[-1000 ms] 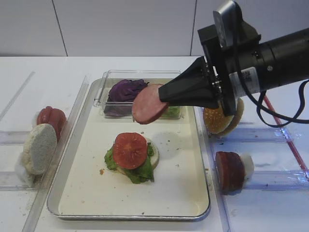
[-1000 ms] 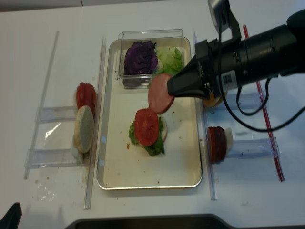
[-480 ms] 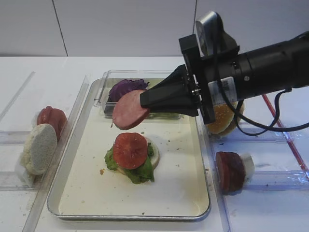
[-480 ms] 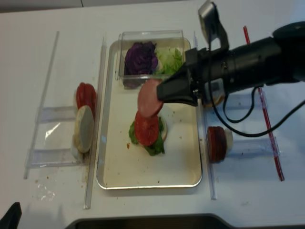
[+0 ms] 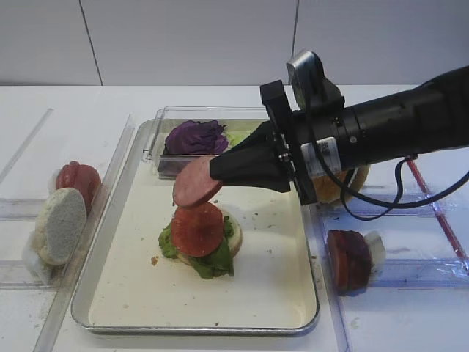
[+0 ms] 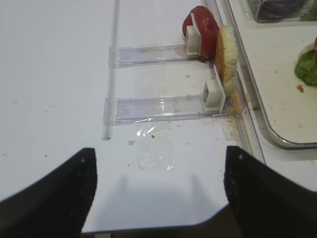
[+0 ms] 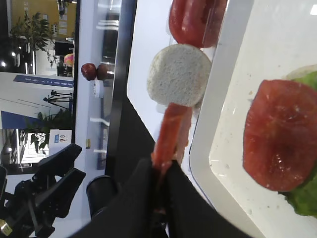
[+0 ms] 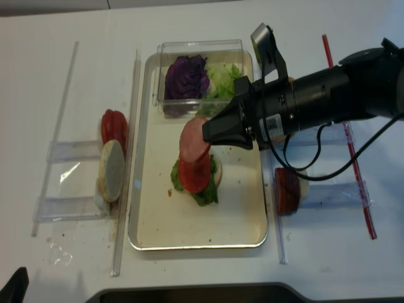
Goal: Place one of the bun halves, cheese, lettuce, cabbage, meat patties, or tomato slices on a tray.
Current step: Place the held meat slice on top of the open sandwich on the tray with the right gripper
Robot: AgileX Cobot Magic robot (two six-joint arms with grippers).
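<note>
The robot's right gripper should keep its hold on the meat patty and lower it about 7 cm toward the tomato slice before letting go, as the patty is still hanging short of the slice.
My right gripper (image 5: pixel 217 171) is shut on the edge of a pink-brown meat patty (image 5: pixel 196 183), which hangs tilted just above the stack on the tray (image 5: pixel 278 293). That stack is a tomato slice (image 5: pixel 196 227) on lettuce (image 5: pixel 212 262) on a pale bun half (image 5: pixel 234 236). In the right wrist view the patty (image 7: pixel 172 131) stands edge-on between the black fingers (image 7: pixel 138 193), with the tomato slice (image 7: pixel 282 141) to the right. My left gripper (image 6: pixel 158 168) is open over bare table, nothing between its fingers.
A clear box (image 5: pixel 157 139) at the tray's far end holds purple cabbage (image 5: pixel 194 137) and lettuce (image 8: pixel 224 79). Left racks hold tomato slices (image 5: pixel 77 178) and a pale bun half (image 5: pixel 60 224). Right racks hold a sesame bun (image 5: pixel 337 183) and patties (image 5: pixel 349 260).
My right gripper has carried the patty left and down, from near the clear box to just over the tomato slice on the stack. The left gripper has not moved.
</note>
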